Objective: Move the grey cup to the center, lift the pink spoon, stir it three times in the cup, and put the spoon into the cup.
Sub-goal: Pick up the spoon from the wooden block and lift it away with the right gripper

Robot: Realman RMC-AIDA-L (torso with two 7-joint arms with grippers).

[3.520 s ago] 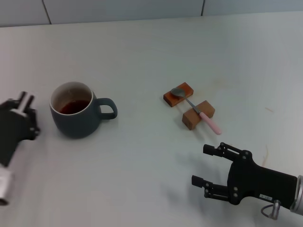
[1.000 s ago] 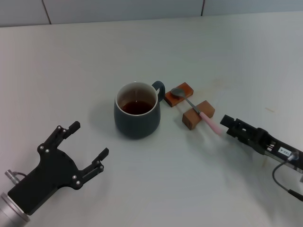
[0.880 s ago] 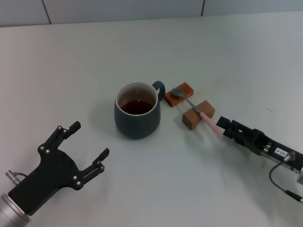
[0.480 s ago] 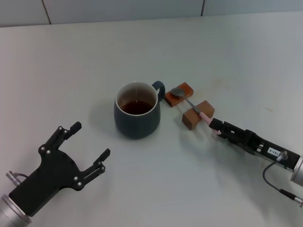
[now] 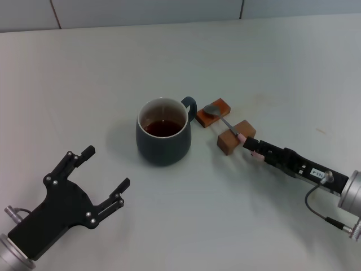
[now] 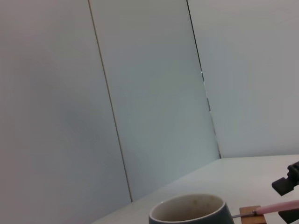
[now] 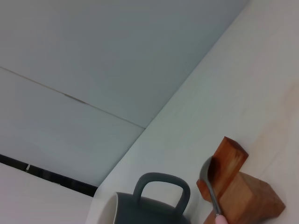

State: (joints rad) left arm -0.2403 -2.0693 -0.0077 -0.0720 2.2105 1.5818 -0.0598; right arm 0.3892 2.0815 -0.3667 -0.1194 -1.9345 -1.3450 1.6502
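Note:
My right gripper should close and would hold the pink handle: my fingers are over it beside the near block in the head view.
The grey cup [image 5: 162, 144] stands near the table's middle, holding dark liquid, its handle turned to the far right. The pink spoon [image 5: 212, 110] lies across two wooden blocks right of the cup, bowl on the far block, pink handle pointing to the near right. My right gripper [image 5: 252, 148] is at the handle's end, jaws open on either side of it. In the left wrist view its fingers [image 6: 286, 183] stand above and below the pink handle [image 6: 275, 206]. My left gripper [image 5: 106, 167] is open and empty at the near left, apart from the cup.
The far wooden block [image 5: 202, 118] and the near one [image 5: 225, 145] sit close to the cup's handle. A grey panelled wall runs along the table's far edge. The right wrist view shows the cup's handle [image 7: 159, 184] and the blocks [image 7: 231, 158].
The cup went from the left to the middle. The left gripper let go and drew back to the near left. The right gripper has slid in along the table to the spoon's handle end.

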